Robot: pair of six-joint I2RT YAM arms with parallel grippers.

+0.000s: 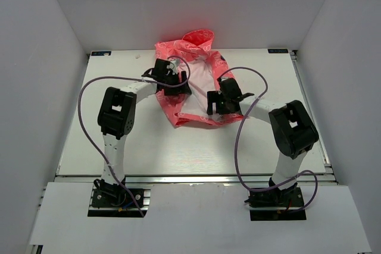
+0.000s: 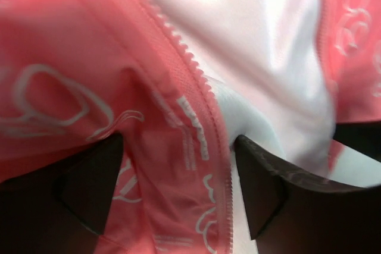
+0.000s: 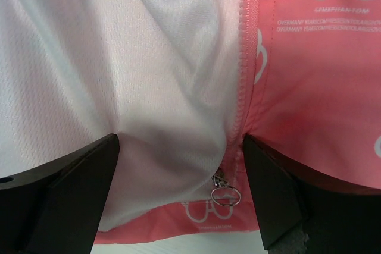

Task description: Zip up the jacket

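My left gripper grips the jacket's front panel by its pink zipper edge (image 1: 180,95) (image 2: 206,152) next, to bring the jacket toward the slider for zipping.
The coral-pink jacket (image 1: 196,81) with white print lies open at the table's middle back, its white lining (image 1: 199,84) facing up. My left gripper (image 1: 168,77) is open low over the jacket's left front panel; the pink zipper edge (image 2: 199,108) runs between its fingers, with white lining to the right. My right gripper (image 1: 217,102) is open over the jacket's right lower front. Between its fingers lie the white lining (image 3: 119,69), the zipper teeth (image 3: 245,69) and the metal zipper slider with a ring pull (image 3: 224,193) near the hem.
The white table (image 1: 89,147) extends around the jacket, with its front edge (image 1: 190,176) near the arm bases. White walls enclose the left, right and back. Purple cables (image 1: 89,129) loop from both arms.
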